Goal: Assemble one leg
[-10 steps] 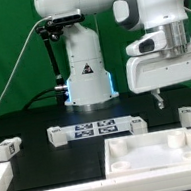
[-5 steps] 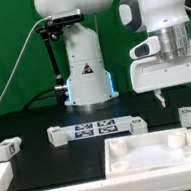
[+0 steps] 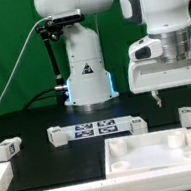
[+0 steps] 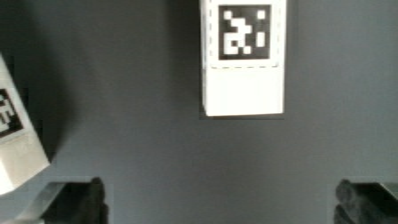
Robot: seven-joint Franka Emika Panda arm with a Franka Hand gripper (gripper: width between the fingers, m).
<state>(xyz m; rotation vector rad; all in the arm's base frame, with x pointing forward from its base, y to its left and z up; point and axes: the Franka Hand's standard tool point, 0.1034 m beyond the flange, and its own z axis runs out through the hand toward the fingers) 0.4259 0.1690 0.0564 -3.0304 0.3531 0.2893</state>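
Observation:
My gripper grabs the leg by its tagged body (image 3: pixel 187 117) (image 4: pixel 244 45) next, to assemble it into a recessed corner of the white panel.
Several legs, small white blocks with square tags, lie on the black table: one at the exterior view's far left (image 3: pixel 4 149), one beside the marker board (image 3: pixel 56 136), one by the panel's far edge (image 3: pixel 137 125) and one at the right (image 3: pixel 187 115). My gripper (image 3: pixel 183 95) hangs open and empty above the right one, not touching it. In the wrist view a leg (image 4: pixel 246 60) lies on the dark table beyond my open gripper (image 4: pixel 221 205), its tag facing up. The dark fingertips (image 4: pixel 71 200) stand wide apart. Another tagged white block (image 4: pixel 15 130) shows at the frame's edge.
A large flat white panel (image 3: pixel 146 161) with recessed corners lies at the front right. The marker board (image 3: pixel 94 128) lies in front of the robot base (image 3: pixel 87 80). A white border (image 3: pixel 5 178) runs along the table's front left edge.
The gripper has shifted only slightly above the right-hand leg and its wrist has turned a little. It stays open. No part has moved.

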